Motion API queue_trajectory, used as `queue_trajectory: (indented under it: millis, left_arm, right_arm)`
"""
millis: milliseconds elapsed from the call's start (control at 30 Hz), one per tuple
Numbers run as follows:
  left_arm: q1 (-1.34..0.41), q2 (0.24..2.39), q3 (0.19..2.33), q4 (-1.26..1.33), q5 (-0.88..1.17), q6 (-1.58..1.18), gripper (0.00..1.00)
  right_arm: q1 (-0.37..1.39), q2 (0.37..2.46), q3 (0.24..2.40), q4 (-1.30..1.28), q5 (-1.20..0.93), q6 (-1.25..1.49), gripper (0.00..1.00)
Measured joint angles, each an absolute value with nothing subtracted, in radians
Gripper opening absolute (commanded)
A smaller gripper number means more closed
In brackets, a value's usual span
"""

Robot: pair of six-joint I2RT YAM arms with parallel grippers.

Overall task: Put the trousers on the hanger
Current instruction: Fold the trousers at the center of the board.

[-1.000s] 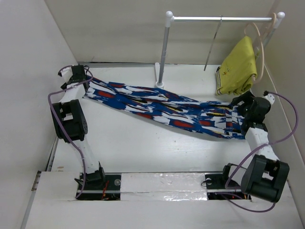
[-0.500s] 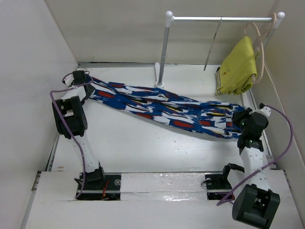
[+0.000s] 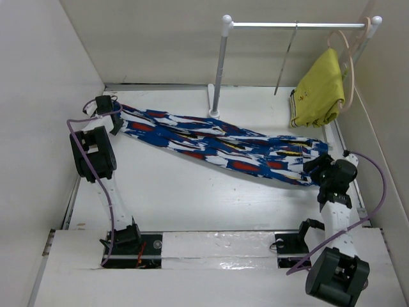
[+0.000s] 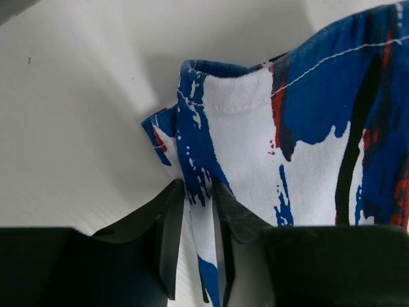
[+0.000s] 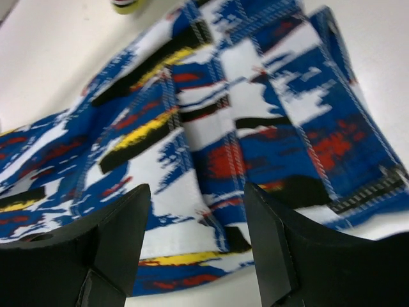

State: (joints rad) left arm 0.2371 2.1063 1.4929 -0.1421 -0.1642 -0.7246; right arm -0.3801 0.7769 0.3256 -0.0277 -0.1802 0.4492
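Next, my right gripper grabs the near edge of the trousers' waist end (image 3: 311,180) to fold the trousers (image 3: 217,144) toward the hem for the hanger.
The blue-and-white printed trousers (image 3: 217,144) lie stretched across the table from far left to right. My left gripper (image 3: 114,117) sits at their far-left hem. In the left wrist view it (image 4: 198,188) is shut on a fold of the trousers (image 4: 255,128) hem. My right gripper (image 3: 311,166) is at the waist end. In the right wrist view it (image 5: 195,188) stands open over the trousers (image 5: 211,121), with nothing held. The thin grey hanger (image 3: 285,61) hangs edge-on from the rail.
A rail (image 3: 268,25) on a white post (image 3: 218,70) stands at the back. A yellow garment (image 3: 319,89) on a pale curved hanger (image 3: 348,61) hangs at its right end. Walls close in on the left and right sides.
The left jaws have closed from wide open onto the hem fold. The right gripper has drawn back toward the near side of the waist end, and its elbow has swung down.
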Motion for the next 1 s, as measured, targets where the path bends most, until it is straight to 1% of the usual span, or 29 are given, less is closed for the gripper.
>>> queue_trajectory:
  millis: [67, 100, 200, 333, 433, 533, 700, 733, 800, 867, 933, 1000]
  left_arm:
    - [0.237, 2.109, 1.493, -0.138, -0.161, -0.724, 0.14]
    - [0.237, 2.111, 1.493, -0.136, -0.160, -0.723, 0.09]
    - [0.237, 2.111, 1.493, -0.128, -0.158, -0.723, 0.00]
    - [0.237, 2.111, 1.479, -0.096, -0.157, -0.723, 0.00]
    - [0.237, 2.111, 1.472, -0.079, -0.150, -0.723, 0.00]
    - [0.237, 2.111, 1.464, -0.059, -0.131, -0.723, 0.00]
    - [0.237, 2.111, 1.458, -0.039, -0.117, -0.723, 0.00]
    - [0.237, 2.111, 1.454, -0.033, -0.115, -0.723, 0.00]
    - [0.237, 2.104, 1.441, -0.020, -0.116, -0.723, 0.00]
    - [0.237, 2.088, 1.419, -0.019, -0.120, -0.721, 0.00]
    - [0.237, 2.064, 1.399, -0.027, -0.143, -0.715, 0.00]
    - [0.237, 2.026, 1.365, -0.035, -0.186, -0.707, 0.00]
  right_arm:
    - [-0.414, 0.759, 0.315, -0.067, -0.172, 0.449, 0.72]
    - [-0.431, 0.746, 0.313, -0.099, -0.168, 0.448, 0.73]
    - [-0.466, 0.691, 0.313, -0.182, -0.160, 0.445, 0.74]
    - [-0.470, 0.605, 0.313, -0.245, -0.137, 0.449, 0.76]
    - [-0.470, 0.598, 0.313, -0.266, -0.112, 0.466, 0.75]
    - [-0.470, 0.666, 0.312, -0.265, -0.064, 0.498, 0.74]
    - [-0.479, 0.886, 0.298, -0.196, -0.033, 0.560, 0.70]
    - [-0.479, 0.926, 0.308, -0.155, -0.035, 0.572, 0.67]
    - [-0.480, 0.993, 0.310, -0.081, -0.047, 0.591, 0.32]
    - [-0.483, 1.068, 0.311, -0.016, -0.076, 0.619, 0.04]
    - [-0.484, 1.106, 0.315, 0.036, -0.096, 0.631, 0.00]
    - [-0.484, 1.127, 0.316, 0.068, -0.110, 0.633, 0.00]
